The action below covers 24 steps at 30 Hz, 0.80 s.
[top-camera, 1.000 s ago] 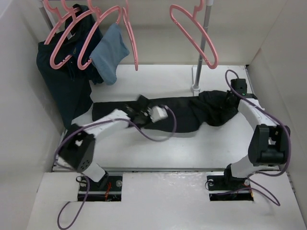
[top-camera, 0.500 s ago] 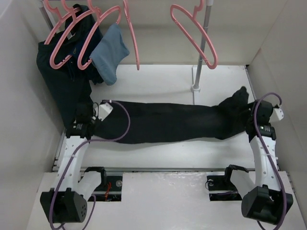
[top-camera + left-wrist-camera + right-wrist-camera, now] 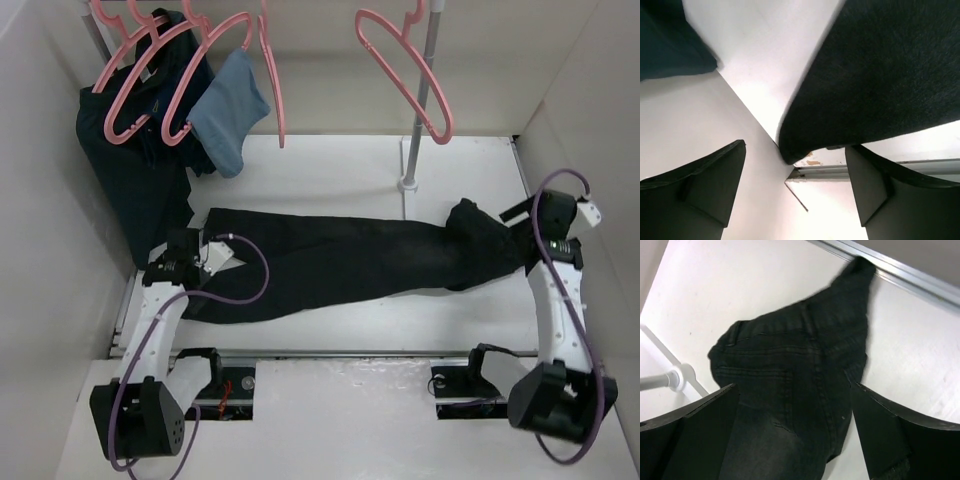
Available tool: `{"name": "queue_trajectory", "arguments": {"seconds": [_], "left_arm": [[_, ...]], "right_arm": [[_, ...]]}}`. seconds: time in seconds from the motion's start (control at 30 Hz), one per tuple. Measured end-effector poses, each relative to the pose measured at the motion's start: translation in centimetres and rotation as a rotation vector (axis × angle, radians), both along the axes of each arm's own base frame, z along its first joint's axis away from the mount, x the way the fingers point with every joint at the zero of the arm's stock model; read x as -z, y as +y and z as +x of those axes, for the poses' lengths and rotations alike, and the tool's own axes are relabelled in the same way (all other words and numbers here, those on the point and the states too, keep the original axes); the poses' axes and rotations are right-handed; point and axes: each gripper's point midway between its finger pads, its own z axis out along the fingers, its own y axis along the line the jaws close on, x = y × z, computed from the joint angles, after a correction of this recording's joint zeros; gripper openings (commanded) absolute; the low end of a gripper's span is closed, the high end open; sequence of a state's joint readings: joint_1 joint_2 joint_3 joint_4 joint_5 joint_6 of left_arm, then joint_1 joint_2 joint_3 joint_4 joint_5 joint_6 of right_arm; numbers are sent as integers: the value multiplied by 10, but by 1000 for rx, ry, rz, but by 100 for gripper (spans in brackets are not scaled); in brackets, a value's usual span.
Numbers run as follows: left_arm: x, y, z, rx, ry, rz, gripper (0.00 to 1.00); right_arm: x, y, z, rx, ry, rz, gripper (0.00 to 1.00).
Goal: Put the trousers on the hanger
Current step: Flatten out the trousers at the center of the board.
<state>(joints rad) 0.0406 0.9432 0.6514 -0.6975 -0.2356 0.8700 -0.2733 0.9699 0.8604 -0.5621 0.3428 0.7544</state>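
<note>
The black trousers (image 3: 350, 262) need to be spread flat for hanging, so my right gripper will next grab the waistband corner nearest the rack's pole.
The black trousers (image 3: 350, 262) lie stretched flat across the table, legs to the left and waist to the right. My left gripper (image 3: 188, 262) sits at the leg end and is open. In the left wrist view the hem (image 3: 865, 80) lies just beyond the gripper (image 3: 795, 192), and its fingers (image 3: 705, 185) hold nothing. My right gripper (image 3: 522, 222) hovers open at the waist end. Seen from the right wrist, the waistband and pocket (image 3: 790, 370) lie under the wide-spread gripper (image 3: 792, 435). An empty pink hanger (image 3: 402, 72) hangs on the rack at the back right.
Pink hangers at the back left carry a dark navy garment (image 3: 140, 170) and a small light-blue cloth (image 3: 232, 110). The rack's pole (image 3: 422, 95) stands on a white base (image 3: 408, 185) just behind the trousers. White walls close in the left and right sides.
Both arms pulled the bunched trousers out straight, one to each side. Both grippers have since opened and let go, and the trousers now lie flat on the table.
</note>
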Motion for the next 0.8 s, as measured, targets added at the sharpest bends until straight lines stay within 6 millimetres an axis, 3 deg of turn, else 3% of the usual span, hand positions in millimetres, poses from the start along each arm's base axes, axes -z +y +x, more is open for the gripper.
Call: {"name": "queue_trajectory", "arguments": {"seconds": [0.13,0.2,0.33,0.4,0.5,0.63,0.73,0.77,0.8], "left_arm": [[-27,-8,24,-32,-78,-72,80],[-43,-11,41,-66,-147,-109,80],[-52,-15,61,-153,-252,-176,82],[-50,-16,67,-201,-280,-206,84],[-42,-15,78,-260,-297,-247,84],[-5,-11,87,-329,-196,-298,87],[27,-9,81,-365,-74,-331,89],[35,-8,79,-375,-43,-337,87],[41,-7,77,-385,-21,-345,79]], "right_arm": [[-9,5,49,-164,79,-39,97],[-3,16,76,-262,127,-51,95],[28,45,112,-439,229,-48,95],[56,63,129,-528,304,-33,95],[74,71,140,-567,351,-19,93],[103,69,163,-592,418,-9,69],[118,69,163,-602,457,-3,49],[121,69,162,-605,468,-1,31],[121,68,161,-611,474,-5,21]]}}
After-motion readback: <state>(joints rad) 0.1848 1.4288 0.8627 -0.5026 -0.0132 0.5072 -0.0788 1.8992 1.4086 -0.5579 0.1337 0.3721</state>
